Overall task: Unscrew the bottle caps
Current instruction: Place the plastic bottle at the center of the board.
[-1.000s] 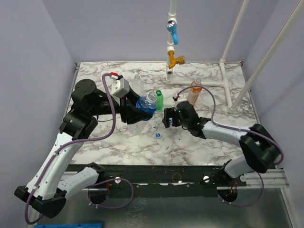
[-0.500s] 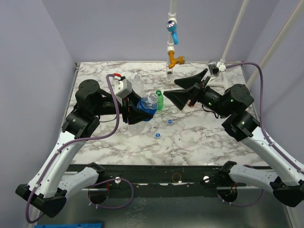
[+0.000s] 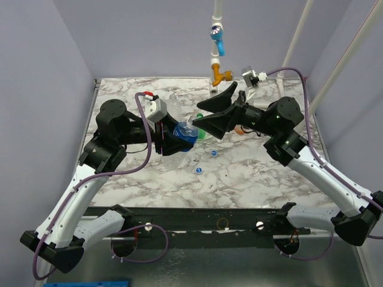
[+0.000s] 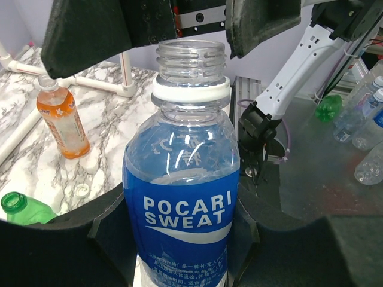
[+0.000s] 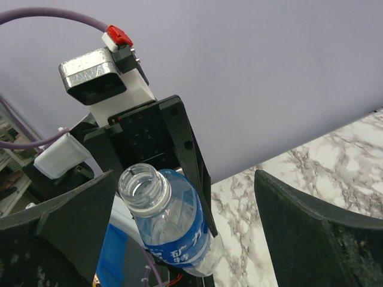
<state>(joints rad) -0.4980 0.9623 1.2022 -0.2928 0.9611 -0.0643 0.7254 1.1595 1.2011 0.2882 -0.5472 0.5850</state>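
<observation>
I should next use my right gripper to hold the blue-labelled bottle by its bare neck, so that my left gripper can let go and the bottle's base can stand upright.
My left gripper is shut on the blue-labelled bottle, which it holds tilted above the table. The neck is bare, with no cap on it. My right gripper is wide open with a finger on each side of that neck, touching nothing. Two bluish bottle caps lie on the marble in front of the bottle. The green bottle stands open-mouthed. The orange bottle is behind, and a whitish cap lies near it. A clear bottle stands at the back.
A white pipe frame stands at the back with a blue fitting and an orange fitting. More white pipe lies on the table's right side. Purple walls close the left and back.
The right gripper left a cap on the marble, opened wide, rose from the table and swung back to the bottle's neck. The left gripper kept holding the bottle still.
</observation>
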